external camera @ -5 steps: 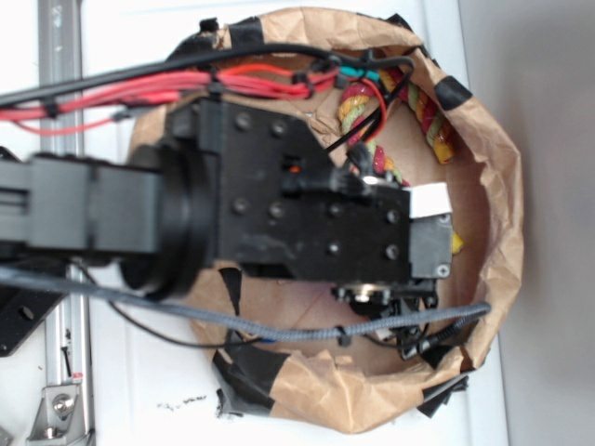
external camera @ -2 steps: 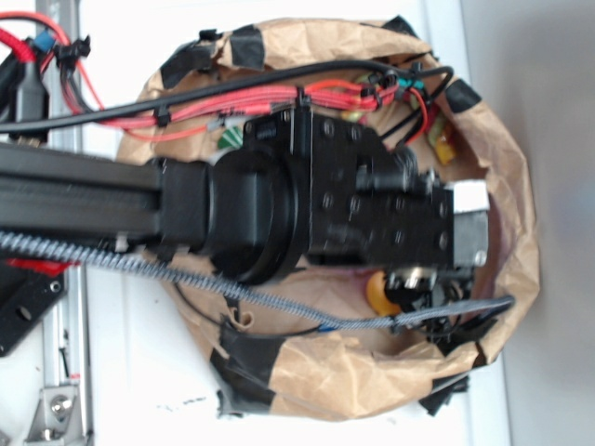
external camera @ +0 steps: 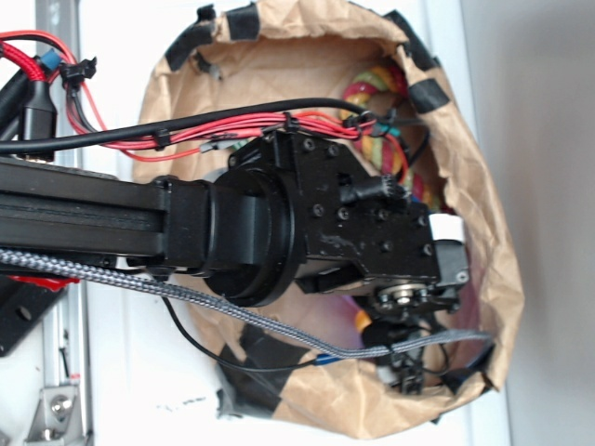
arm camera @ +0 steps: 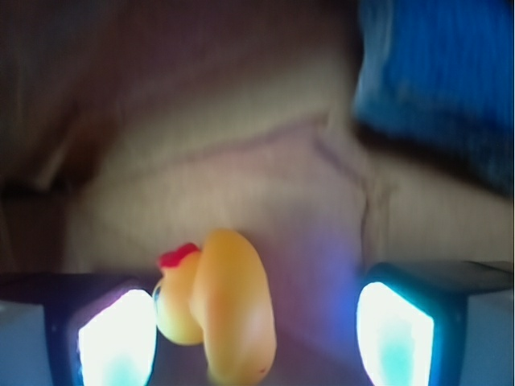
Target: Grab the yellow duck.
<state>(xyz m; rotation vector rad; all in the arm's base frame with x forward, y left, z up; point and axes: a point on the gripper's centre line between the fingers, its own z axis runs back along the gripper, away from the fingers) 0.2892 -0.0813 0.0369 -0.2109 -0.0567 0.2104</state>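
I need to close my gripper now. Its fingers reach down beside the duck's yellow body (arm camera: 233,310), with its red beak (arm camera: 179,255) near one finger, so they would hold the duck.
In the wrist view the yellow duck (arm camera: 221,310), glossy with a red beak, lies on the brown paper floor between my two fingers. My gripper (arm camera: 253,334) is open. The duck's head almost touches the left pad (arm camera: 113,338), and a wide gap separates it from the right pad (arm camera: 394,334). From outside, my gripper (external camera: 406,348) reaches down into the paper bag (external camera: 483,186). Only a small yellow bit of the duck (external camera: 363,323) shows under the wrist.
A multicoloured rope (external camera: 372,102) lies curled at the far side of the bag. A blue sponge-like block (arm camera: 442,72) lies beyond the right finger. The crumpled bag walls, patched with black tape (external camera: 265,358), stand close around the gripper. A metal rail (external camera: 60,372) runs along the left.
The arm has shifted toward the bag's lower edge and the wrist sits lower in the picture. The rope, in sight before, still shows. The yellow duck stays under the wrist.
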